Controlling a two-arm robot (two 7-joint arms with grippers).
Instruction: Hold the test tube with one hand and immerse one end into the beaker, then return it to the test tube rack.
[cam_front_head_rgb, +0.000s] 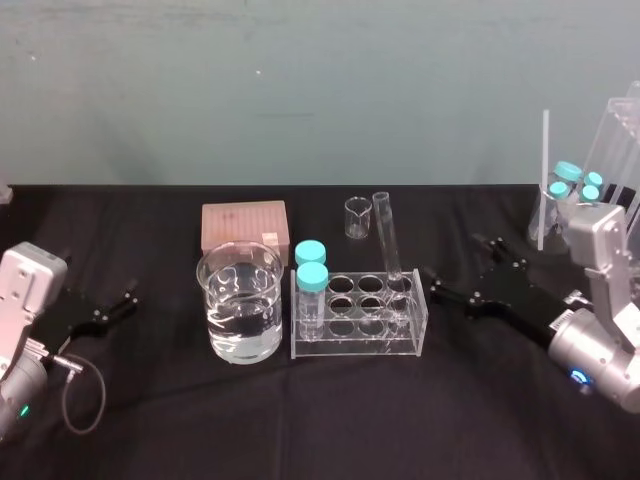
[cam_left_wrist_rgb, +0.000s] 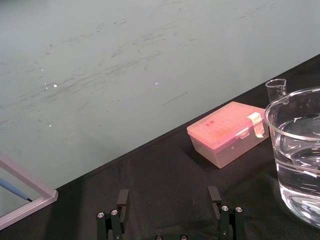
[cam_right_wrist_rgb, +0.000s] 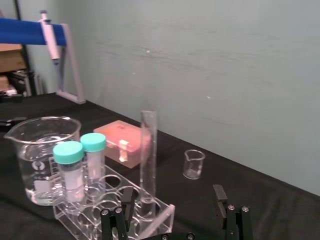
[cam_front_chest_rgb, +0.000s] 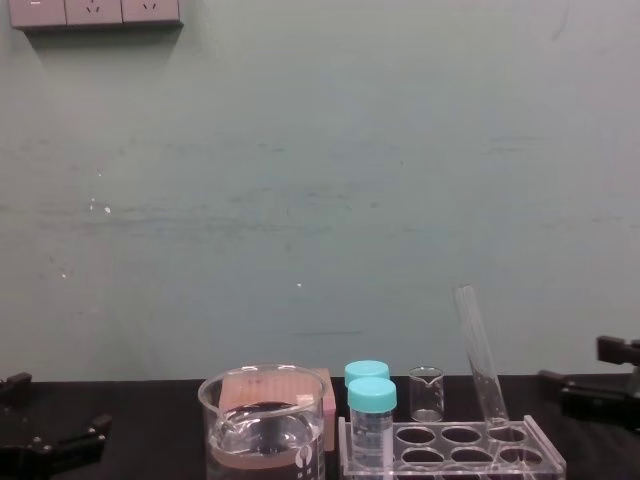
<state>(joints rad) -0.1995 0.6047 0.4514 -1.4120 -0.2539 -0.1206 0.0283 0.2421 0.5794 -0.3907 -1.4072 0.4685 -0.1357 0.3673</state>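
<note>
The test tube has the rack closed around its lower end, so the robot's right hand should next grab it by its upper part (cam_front_chest_rgb: 477, 340) (cam_right_wrist_rgb: 148, 147), which stands above.
The test tube (cam_front_head_rgb: 387, 238) stands tilted in the far right hole of the test tube rack (cam_front_head_rgb: 355, 346), at the table's middle. Just left of the rack sits the beaker (cam_front_head_rgb: 240, 300), part full of clear liquid. My right gripper (cam_front_head_rgb: 455, 262) is low over the table a short way right of the rack, open and empty. In the right wrist view the test tube (cam_right_wrist_rgb: 148, 155) rises just ahead of the right gripper (cam_right_wrist_rgb: 172, 205), apart from the fingers. My left gripper (cam_front_head_rgb: 118, 305) rests open at the far left, with the beaker (cam_left_wrist_rgb: 297, 150) off to one side of it.
Two teal-capped vials (cam_front_head_rgb: 312, 280) stand at the rack's left end. A pink tip box (cam_front_head_rgb: 244, 225) and a tiny beaker (cam_front_head_rgb: 357, 217) lie behind. A clear stand holding teal-capped vials (cam_front_head_rgb: 578, 182) is at the back right. A pipette holder (cam_right_wrist_rgb: 60, 55) stands far left.
</note>
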